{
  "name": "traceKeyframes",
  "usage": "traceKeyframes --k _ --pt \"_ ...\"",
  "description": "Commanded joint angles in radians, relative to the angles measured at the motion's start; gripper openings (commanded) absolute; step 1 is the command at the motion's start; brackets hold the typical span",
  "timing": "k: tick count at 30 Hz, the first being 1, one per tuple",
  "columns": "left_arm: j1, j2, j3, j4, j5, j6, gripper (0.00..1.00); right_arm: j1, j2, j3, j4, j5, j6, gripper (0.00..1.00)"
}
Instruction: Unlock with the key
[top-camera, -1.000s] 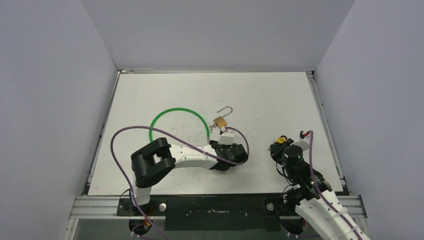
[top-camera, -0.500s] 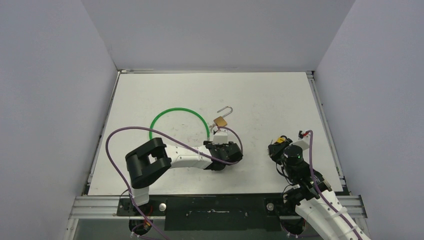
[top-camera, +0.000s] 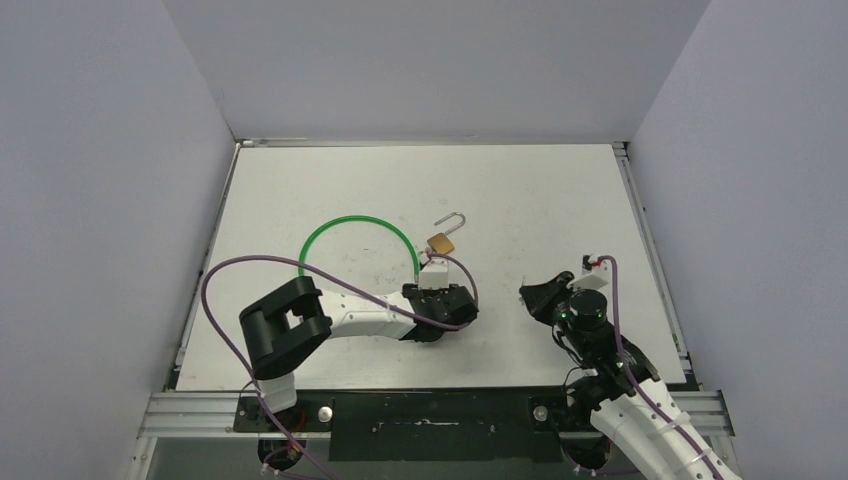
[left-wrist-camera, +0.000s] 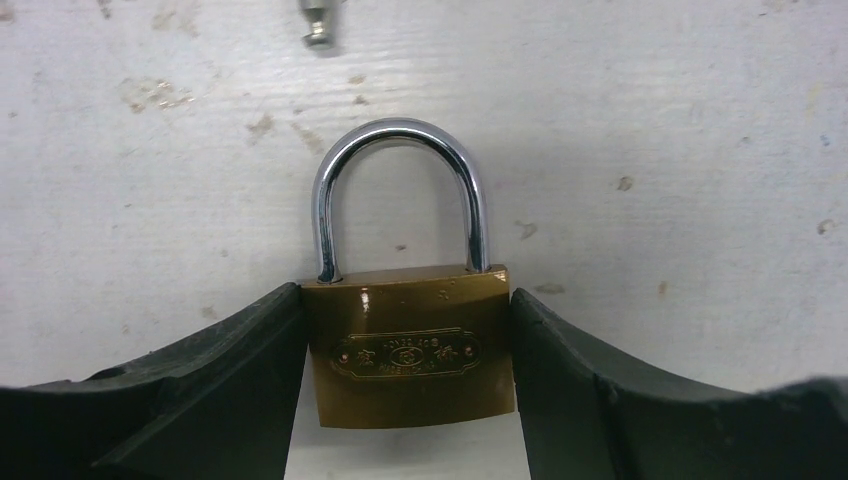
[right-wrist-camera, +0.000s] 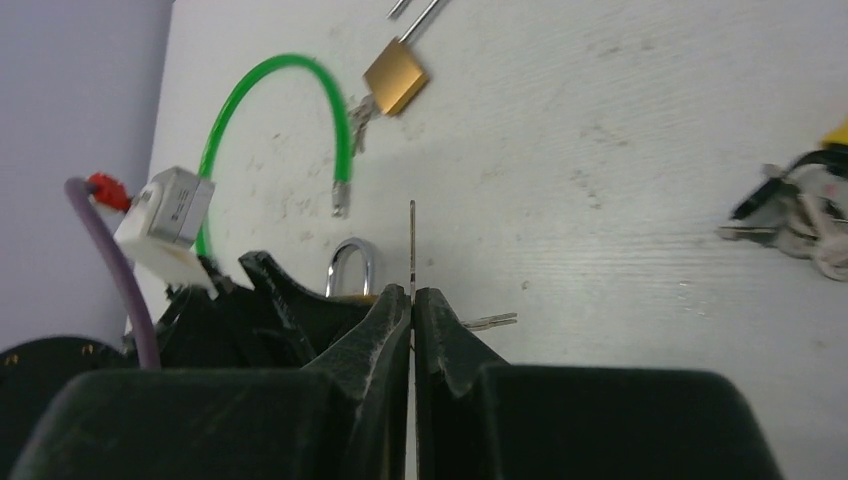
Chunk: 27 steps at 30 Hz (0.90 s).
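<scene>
The black fingers are shut against both sides of the padlock's body (left-wrist-camera: 410, 349). The brass padlock would rise with my left gripper if I lifted it now.
A brass padlock (left-wrist-camera: 410, 350) with its steel shackle (left-wrist-camera: 398, 135) closed is held up above the white table. My left gripper (left-wrist-camera: 405, 293) is shut on it, one black finger against each side of the body. In the right wrist view that shackle (right-wrist-camera: 352, 268) peeks out just beyond my left gripper. The right gripper is shut on a thin key (right-wrist-camera: 412, 240), seen edge-on and pointing up from the fingertips. From above, the left gripper (top-camera: 440, 305) covers its padlock, and the right gripper (top-camera: 535, 295) sits a short way to its right.
A second brass padlock (top-camera: 440, 243) with an open shackle lies beyond the left gripper, at the end of a green cable loop (top-camera: 350, 222). A second key (right-wrist-camera: 490, 321) hangs from the right fingers. A bunch of keys (right-wrist-camera: 795, 215) lies further right.
My right gripper has swung left, closer to the left gripper. The left arm has moved a little to the left, and its padlock is still between the fingers.
</scene>
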Motion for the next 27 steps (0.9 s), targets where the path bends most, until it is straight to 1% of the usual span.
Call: traceKeyframes --k 1,3,6,8,15,18,22,27 --pt "0.038 -0.184 -0.036 0.028 -0.007 -0.032 0.07 -0.004 0.1 -0.021 0.276 -0.352 -0.1 0.0" --pt "0.05 -0.245 -0.034 0.032 -0.041 -0.037 0.05 -0.002 0.155 -0.031 0.356 -0.442 -0.092 0.0" --pt "0.078 -0.318 -0.039 0.053 -0.035 -0.043 0.0 0.016 0.223 -0.059 0.512 -0.574 -0.063 0.0" --pt "0.095 -0.363 -0.052 0.087 -0.016 -0.048 0.0 0.06 0.266 -0.056 0.568 -0.596 -0.053 0.0" --pt "0.134 -0.473 -0.082 0.129 0.043 -0.094 0.0 0.33 0.414 0.009 0.65 -0.413 -0.07 0.0" --pt "0.14 -0.504 -0.103 0.154 0.067 -0.099 0.0 0.409 0.482 0.051 0.655 -0.338 -0.079 0.0" --pt "0.146 -0.527 -0.112 0.154 0.081 -0.104 0.0 0.455 0.533 0.09 0.654 -0.255 -0.078 0.0" --pt "0.147 -0.545 -0.127 0.166 0.088 -0.11 0.0 0.455 0.572 0.117 0.631 -0.197 -0.071 0.0"
